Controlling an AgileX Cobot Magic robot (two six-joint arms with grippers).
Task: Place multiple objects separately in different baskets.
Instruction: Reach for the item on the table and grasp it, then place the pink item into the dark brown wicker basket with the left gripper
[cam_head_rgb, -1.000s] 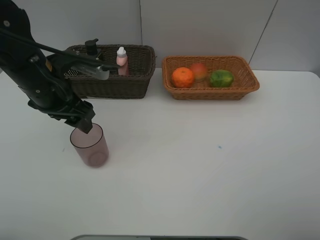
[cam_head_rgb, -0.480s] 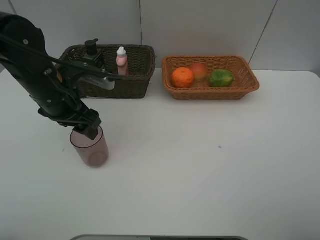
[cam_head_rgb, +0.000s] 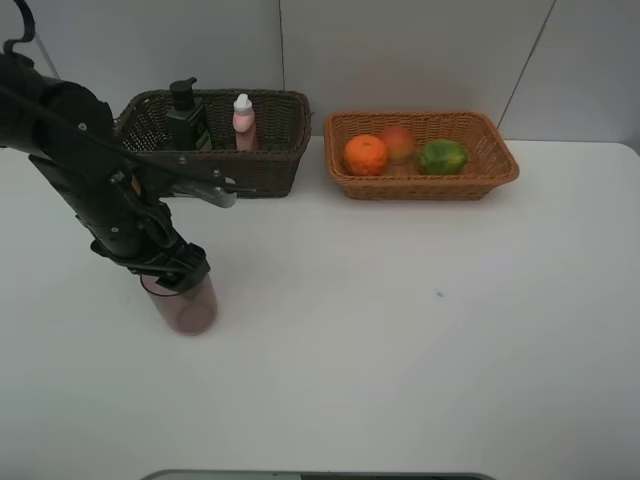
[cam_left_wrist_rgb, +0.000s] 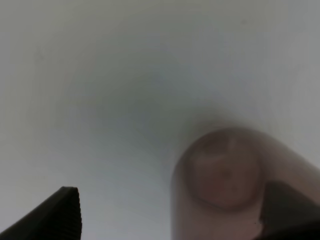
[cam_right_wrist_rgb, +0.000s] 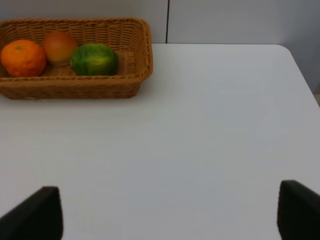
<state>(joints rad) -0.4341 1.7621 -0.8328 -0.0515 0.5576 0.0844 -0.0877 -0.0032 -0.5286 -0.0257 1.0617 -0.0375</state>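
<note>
The left gripper should close on the cup now, because one of its fingers is inside the pinkish cup (cam_left_wrist_rgb: 225, 172) and the other is outside it, at the height of the cup's rim (cam_left_wrist_rgb: 178, 216).
The translucent pinkish cup (cam_head_rgb: 192, 309) stands upright on the white table at the left. My left gripper (cam_head_rgb: 172, 272) is down at its rim, covering its top. In the left wrist view the cup (cam_left_wrist_rgb: 225, 172) is seen from above. The left gripper (cam_left_wrist_rgb: 170, 217) is open, with one fingertip (cam_left_wrist_rgb: 287, 207) at the cup and the other well clear of it. The dark brown basket (cam_head_rgb: 270, 165) holds the pump bottle (cam_head_rgb: 187, 112) and the pink bottle (cam_head_rgb: 243, 122). The orange-tan basket (cam_head_rgb: 420, 186) holds the orange (cam_head_rgb: 366, 154), the red-yellow fruit (cam_head_rgb: 398, 142) and the green fruit (cam_head_rgb: 442, 156). My right gripper (cam_right_wrist_rgb: 167, 215) is open over bare table.
Both baskets stand side by side along the back wall. In the right wrist view the orange-tan basket (cam_right_wrist_rgb: 142, 55) with its three fruits lies ahead. The table's right edge (cam_right_wrist_rgb: 300, 65) runs close by.
My left arm has moved right and down, bringing the open gripper from just behind the cup's rim onto the cup's top. The cup has stayed in place.
</note>
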